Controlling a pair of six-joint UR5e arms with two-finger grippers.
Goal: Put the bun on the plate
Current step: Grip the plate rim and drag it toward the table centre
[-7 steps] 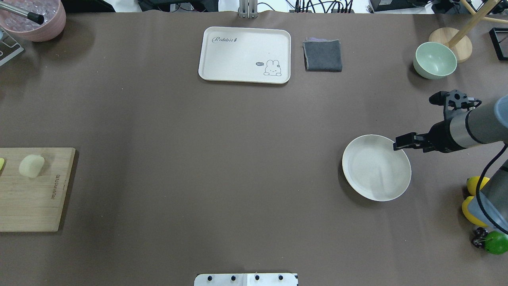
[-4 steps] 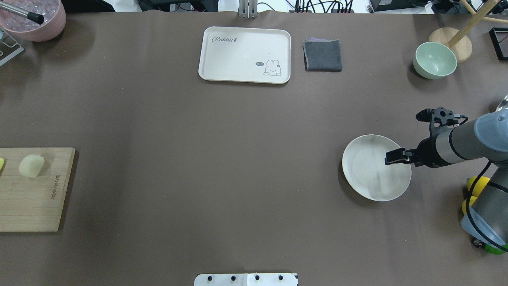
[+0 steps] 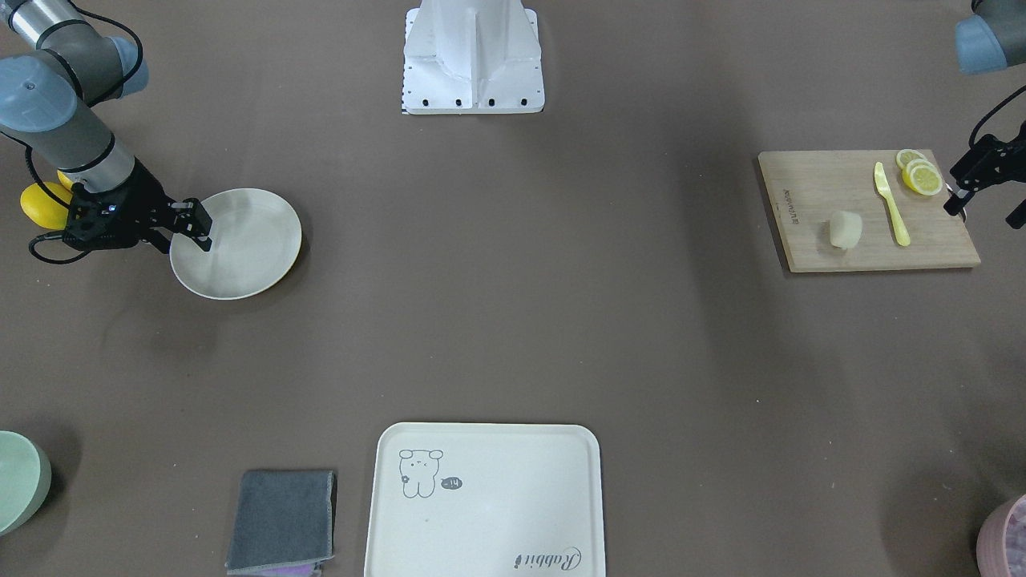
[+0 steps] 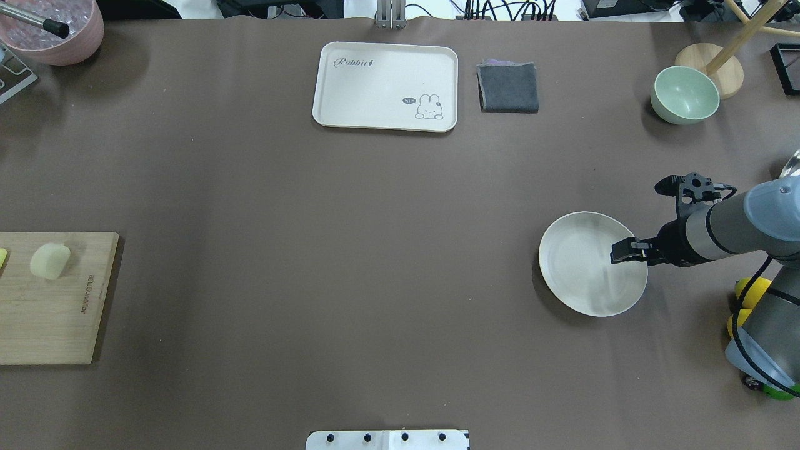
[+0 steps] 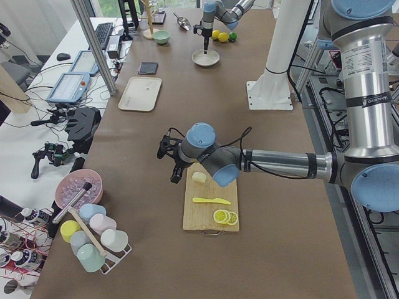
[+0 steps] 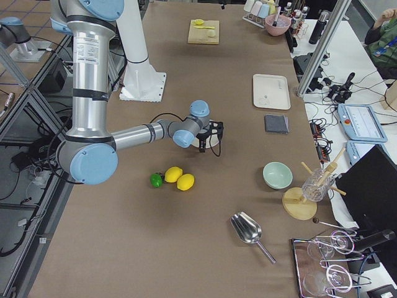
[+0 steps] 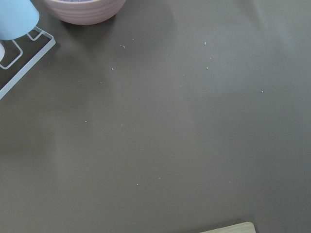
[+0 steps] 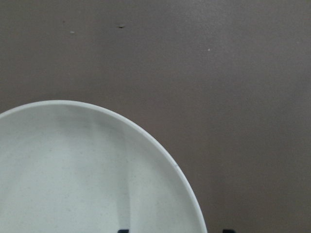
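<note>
I should grab the plate by its rim (image 3: 175, 258) with my right gripper next. This will bring the plate within reach for the bun (image 3: 845, 229).
The bun (image 3: 845, 229) (image 4: 50, 260) (image 5: 199, 177) is a pale cream lump lying on a wooden cutting board (image 3: 809, 240) at the robot's left end of the table. My left gripper (image 3: 984, 210) hovers past the board's outer edge beside the lemon slices (image 3: 920, 176), open and holding nothing, well apart from the bun. The round cream plate (image 4: 578, 262) (image 3: 248, 240) (image 8: 73, 170) lies at the robot's right. My right gripper (image 4: 625, 252) (image 3: 196, 228) is open, low over the plate's rim on the arm's side, one finger inside the rim and one outside it.
A yellow knife (image 3: 890, 204) lies on the board. The cream tray (image 4: 385, 86), a folded grey cloth (image 4: 509, 87) and a green bowl (image 4: 684, 95) lie along the far edge. Whole lemons (image 6: 175, 174) and a lime sit near the right arm's base. A pink bowl (image 4: 53, 31) stands far left.
My right gripper has moved from the plate's far right edge toward the robot and down onto its right rim. The plate and the bun have not moved.
</note>
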